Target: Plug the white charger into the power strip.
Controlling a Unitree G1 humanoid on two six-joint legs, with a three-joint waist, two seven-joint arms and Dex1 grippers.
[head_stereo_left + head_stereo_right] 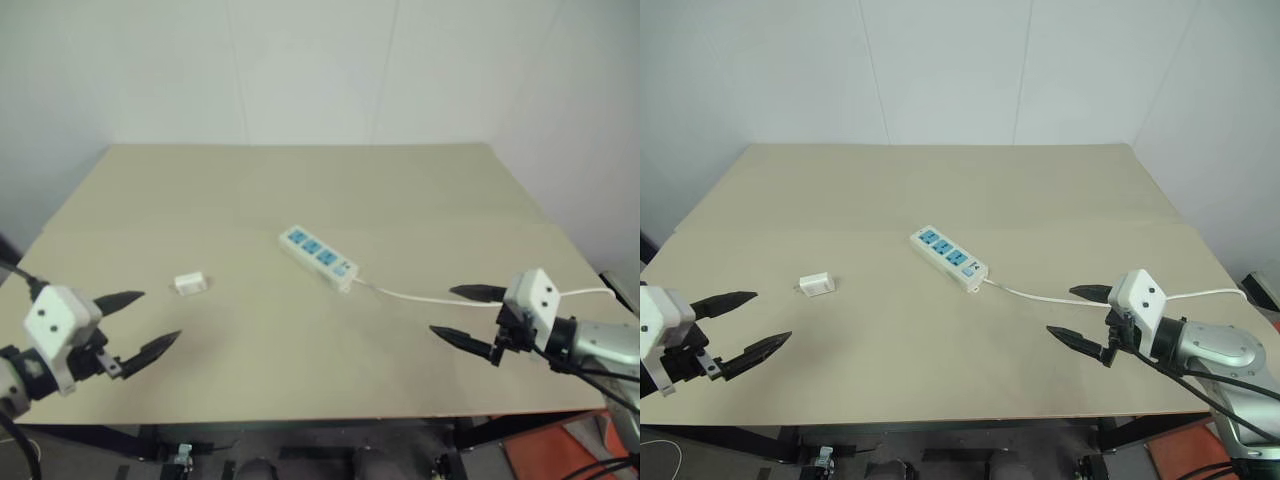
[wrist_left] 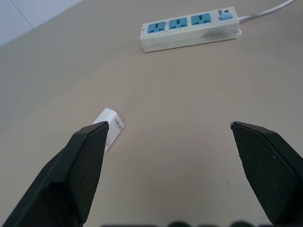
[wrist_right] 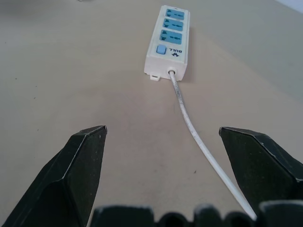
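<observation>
The robot's right gripper will next grab the power strip by its switch end [image 1: 341,270]. That will hold the strip steady for plugging in the charger [image 1: 189,284].
The white charger [image 1: 189,284] lies flat on the tan table [image 1: 300,190], left of centre. A white power strip [image 1: 318,257] with three blue socket faces rests near the middle, and its thin cord [image 1: 430,297] trails off toward the right edge. My left gripper [image 1: 140,324] hovers open over the front left of the table, short of the charger [image 2: 110,128], with nothing between its fingers. Over the front right, my right gripper [image 1: 462,314] is open and empty too, pointing along the cord [image 3: 194,130] toward the strip's switch end [image 3: 169,45].
White walls [image 1: 320,70] close off the far side of the table. The table's front edge [image 1: 300,418] runs just below both grippers, with dark frame parts and an orange piece [image 1: 560,450] beneath it at the right.
</observation>
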